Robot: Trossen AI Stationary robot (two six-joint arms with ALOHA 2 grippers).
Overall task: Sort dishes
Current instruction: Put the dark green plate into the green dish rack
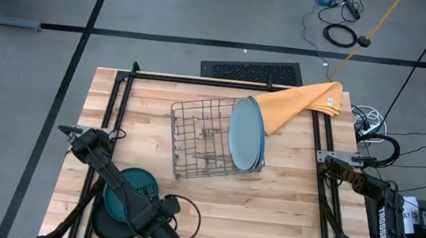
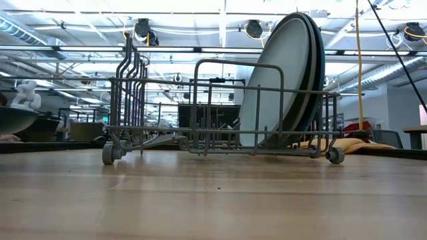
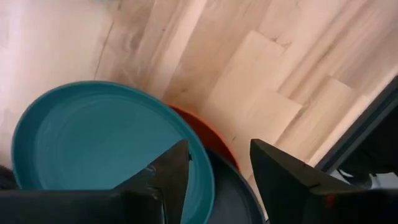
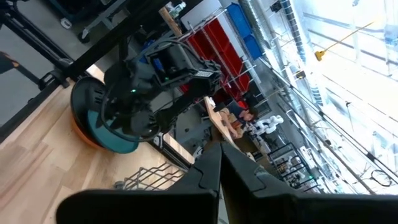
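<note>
Next, my left gripper grabs the teal plate by its thin rim (image 3: 202, 148), since the plate is far wider than my open fingers.
Three small plates lie stacked near the table's near left corner: a dark teal plate (image 1: 133, 185) (image 3: 93, 143) on top, a black plate under it, and an orange-red plate (image 1: 107, 223) (image 3: 233, 193) lowest, each shifted off the others. My left gripper (image 1: 160, 231) (image 3: 217, 180) is open above the stack's edge. The large plates (image 1: 247, 133) (image 2: 287, 77) stand on edge in the wire rack's right end, leaning on its wires. My right gripper (image 4: 219, 163) is shut, held up at the table's right edge. My left gripper comes at the stack from above, slanting. One finger (image 3: 171, 174) lies over the teal plate's rim (image 3: 200, 163), the other (image 3: 280, 177) stands beyond the whole stack, over bare wood. Whether the finger over the teal rim touches a plate cannot be told.
The wire dish rack (image 1: 207, 138) (image 2: 200, 110) stands mid-table. A yellow-orange cloth (image 1: 302, 104) lies at the far right, its end behind the rack. Black frame bars (image 1: 116, 101) run along the table's left, far and right sides. Bare wood lies between the rack and the near edge.
</note>
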